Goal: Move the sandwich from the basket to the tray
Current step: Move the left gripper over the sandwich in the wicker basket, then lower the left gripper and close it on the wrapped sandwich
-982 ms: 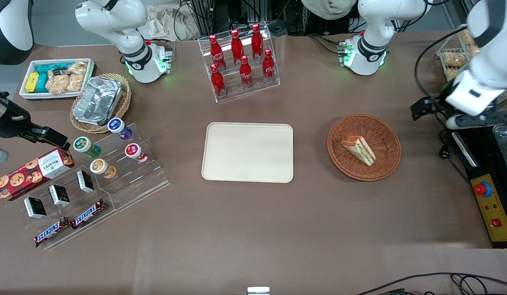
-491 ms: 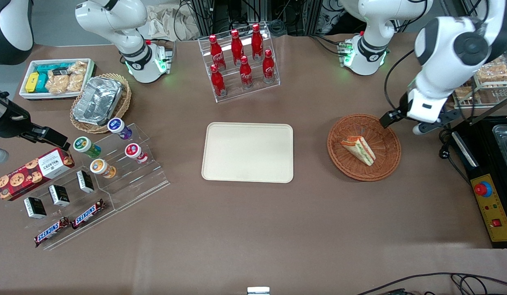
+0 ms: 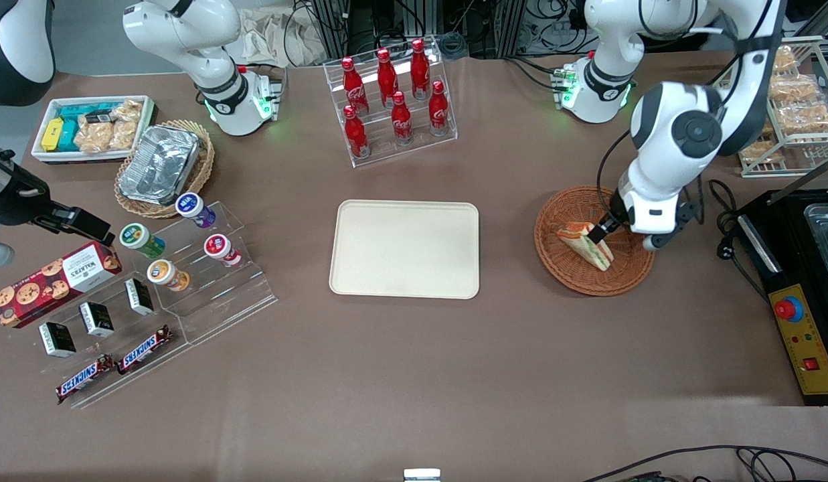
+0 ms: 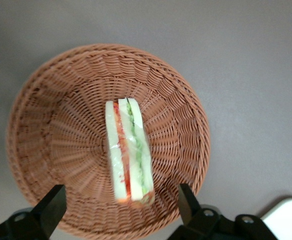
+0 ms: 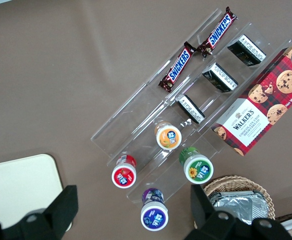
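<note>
My left gripper needs to grab the sandwich by its brown crust end (image 3: pixel 576 230) next. Then I will put the sandwich out on the cream-beige tray (image 3: pixel 404 249).
The sandwich (image 3: pixel 583 244), a pale wedge with green and red-orange layers, lies in the round reddish-brown wicker basket (image 3: pixel 574 274) toward the working arm's end of the table. It also shows in the left wrist view (image 4: pixel 128 152), in the basket (image 4: pixel 50 145). My left gripper (image 3: pixel 604 227) hangs above the basket, over the sandwich, open and empty (image 4: pixel 119 210), one black finger (image 4: pixel 50 207) on each side of the sandwich. The cream-beige tray (image 3: pixel 404 249) lies empty beside the basket, mid-table.
A clear rack of red cola bottles (image 3: pixel 393 94) stands farther from the front camera than the tray. A black control box with a red button (image 3: pixel 798 335) sits at the working arm's table end. Snack racks, a tan basket with foil container (image 3: pixel 162 167) lie toward the parked arm's end.
My left arm has swung in from the table's end and come down over the basket, ending above the sandwich. The sandwich, basket and tray have not moved.
</note>
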Controlling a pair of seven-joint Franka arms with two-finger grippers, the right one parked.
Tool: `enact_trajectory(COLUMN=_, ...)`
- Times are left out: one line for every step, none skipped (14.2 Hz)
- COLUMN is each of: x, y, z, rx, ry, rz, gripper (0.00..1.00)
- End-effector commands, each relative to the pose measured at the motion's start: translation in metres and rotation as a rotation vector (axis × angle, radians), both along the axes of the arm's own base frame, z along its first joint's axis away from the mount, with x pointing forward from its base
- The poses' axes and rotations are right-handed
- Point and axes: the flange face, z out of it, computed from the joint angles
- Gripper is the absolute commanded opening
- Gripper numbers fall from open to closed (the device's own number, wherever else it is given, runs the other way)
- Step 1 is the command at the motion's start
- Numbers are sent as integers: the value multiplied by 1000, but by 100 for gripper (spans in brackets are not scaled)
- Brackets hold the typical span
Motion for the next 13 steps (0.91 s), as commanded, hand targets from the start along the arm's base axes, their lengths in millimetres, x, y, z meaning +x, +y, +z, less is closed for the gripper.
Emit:
enact_trajectory(x=-5, y=-2, z=-28, rx=-12, ry=-22, rz=39, gripper=99)
enact_trajectory(x=-7, y=-7, z=-37, rx=-15, ry=-23, rz=33, gripper=99)
enact_trajectory(x=-10, y=-7, z=-46, rx=-10, ry=-19, rz=42, gripper=99)
enact_trajectory(x=-14, y=-20, z=-53, rx=-12, ry=-20, rz=31, gripper=99)
enact_trajectory(x=-18, y=-25, z=-62, rx=-12, ry=-9, rz=23, gripper=99)
enact_trajectory(x=-17, y=-27, z=-68, rx=-17, ry=-14, rz=28, gripper=99)
enact_trajectory(x=-20, y=-27, z=-74, rx=-20, ry=-15, rz=35, gripper=98)
enact_trajectory(x=-23, y=-27, z=-78, rx=-22, ry=-21, rz=35, gripper=90)
enact_trajectory(x=-25, y=-25, z=-80, rx=-21, ry=-21, rz=34, gripper=79)
enact_trajectory(x=-24, y=-25, z=-79, rx=-17, ry=-24, rz=26, gripper=59)
enact_trajectory(x=-24, y=-25, z=-78, rx=-10, ry=-28, rz=15, gripper=39)
enact_trajectory(x=-24, y=-25, z=-77, rx=-8, ry=-30, rz=12, gripper=35)
enact_trajectory(x=-24, y=-24, z=-76, rx=-8, ry=-33, rz=14, gripper=32)
